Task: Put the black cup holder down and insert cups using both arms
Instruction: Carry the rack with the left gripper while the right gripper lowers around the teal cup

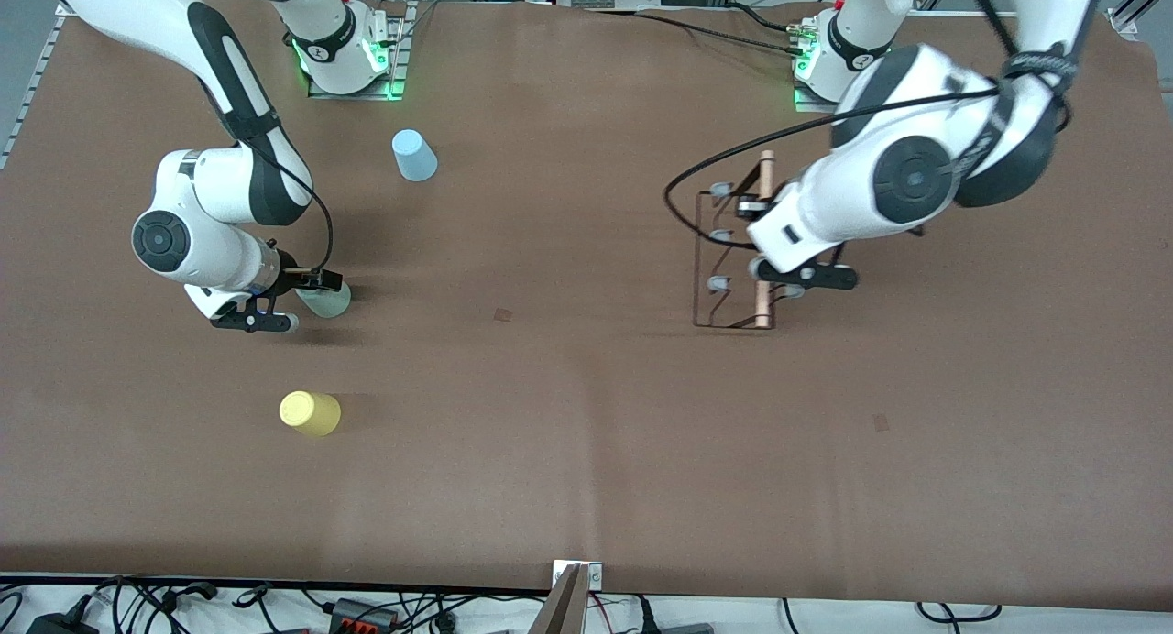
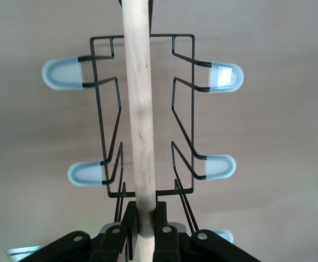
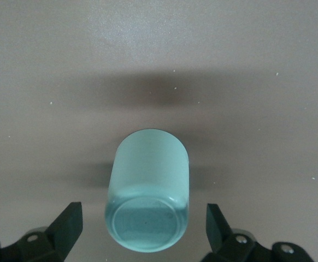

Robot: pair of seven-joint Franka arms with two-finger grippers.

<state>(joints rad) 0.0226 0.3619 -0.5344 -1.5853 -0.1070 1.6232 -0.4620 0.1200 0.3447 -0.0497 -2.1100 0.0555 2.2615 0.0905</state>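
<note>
Next, the right gripper picks up the pale grey-green cup by its closed base end (image 3: 146,218) to insert the cup.
The black cup holder (image 1: 724,258) is at the left arm's end of the table. My left gripper (image 1: 762,214) is shut on its light wooden rod (image 2: 140,120); the wire prongs with grey caps (image 2: 220,166) spread out on both sides of the rod. I cannot tell whether its base touches the table. A pale grey-green cup (image 3: 148,188) stands upside down at the right arm's end. My right gripper (image 3: 143,226) is open around that cup (image 1: 334,300), with a gap between each finger and the cup. A light blue cup (image 1: 414,155) and a yellow cup (image 1: 310,413) stand apart.
The brown table cover (image 1: 568,405) spans the whole workspace. The blue cup is close to the right arm's base (image 1: 348,52); the yellow cup is nearer the front camera than the grey-green one. A small metal bracket (image 1: 577,574) sits at the table's near edge.
</note>
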